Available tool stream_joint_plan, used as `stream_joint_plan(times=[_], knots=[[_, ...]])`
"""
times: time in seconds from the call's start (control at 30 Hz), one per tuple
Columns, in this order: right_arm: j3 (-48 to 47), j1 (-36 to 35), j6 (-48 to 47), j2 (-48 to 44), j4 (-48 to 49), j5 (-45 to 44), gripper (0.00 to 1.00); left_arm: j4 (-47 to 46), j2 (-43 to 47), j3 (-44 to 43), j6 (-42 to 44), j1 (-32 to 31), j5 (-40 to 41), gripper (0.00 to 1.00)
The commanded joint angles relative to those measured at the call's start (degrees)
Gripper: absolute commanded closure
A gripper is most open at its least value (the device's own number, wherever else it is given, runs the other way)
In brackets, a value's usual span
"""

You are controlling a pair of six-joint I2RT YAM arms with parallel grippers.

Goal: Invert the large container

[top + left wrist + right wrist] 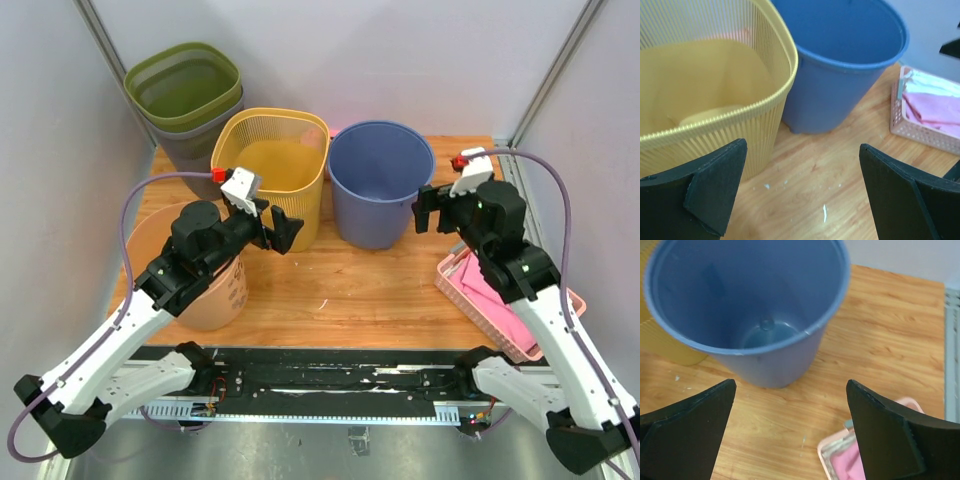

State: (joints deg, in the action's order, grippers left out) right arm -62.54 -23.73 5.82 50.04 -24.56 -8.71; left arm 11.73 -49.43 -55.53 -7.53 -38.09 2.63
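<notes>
My right gripper next needs to pinch the blue bucket by its open rim (pixel 383 202) (pixel 759 349) on its near side, with one finger on each side of the bucket's side. Then it can turn the bucket over.
A blue bucket (pixel 378 215) stands upright and open at the back middle of the wooden table; it also shows in the left wrist view (pixel 840 95) and the right wrist view (pixel 775 365). A yellow ribbed basket (pixel 272 160) stands upright touching its left side, also in the left wrist view (pixel 705 95). My left gripper (pixel 283 228) is open and empty, just in front of the yellow basket (pixel 802 146). My right gripper (pixel 428 210) is open and empty, beside the blue bucket's right wall (pixel 791 384).
A tan bucket (pixel 218 292) stands at the table's left edge under my left arm. A pink basket (pixel 497 305) holding pink cloth (pixel 935 107) sits at the right edge. Stacked green and grey bins (pixel 185 92) stand on the table's back left corner.
</notes>
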Motion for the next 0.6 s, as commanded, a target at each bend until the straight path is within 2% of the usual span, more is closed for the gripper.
stream_joint_plan(times=[0.0, 0.13, 0.3, 0.4, 0.57], knots=[[-6.0, -0.2, -4.3, 5.7, 3.0, 12.8, 0.06, 4.6, 0.4, -1.3, -3.1, -0.5, 1.1, 0.01], [-11.5, -3.5, -5.3, 11.9, 1.4, 16.7, 0.06, 9.1, 0.6, -3.8, -4.3, -0.5, 7.0, 0.01], [-21.1, -7.9, -9.2, 22.8, -8.8, 16.0, 0.05, 14.3, -0.1, -7.8, -5.5, -0.1, 17.4, 0.01], [-24.3, -8.6, -11.0, 26.7, -12.7, 17.3, 0.05, 16.6, -1.7, -10.8, -6.3, 2.8, 16.4, 0.01], [-27.9, -10.4, -14.6, 31.7, -14.5, 18.8, 0.05, 15.7, -2.3, -11.1, -7.7, 9.8, 7.5, 0.01]])
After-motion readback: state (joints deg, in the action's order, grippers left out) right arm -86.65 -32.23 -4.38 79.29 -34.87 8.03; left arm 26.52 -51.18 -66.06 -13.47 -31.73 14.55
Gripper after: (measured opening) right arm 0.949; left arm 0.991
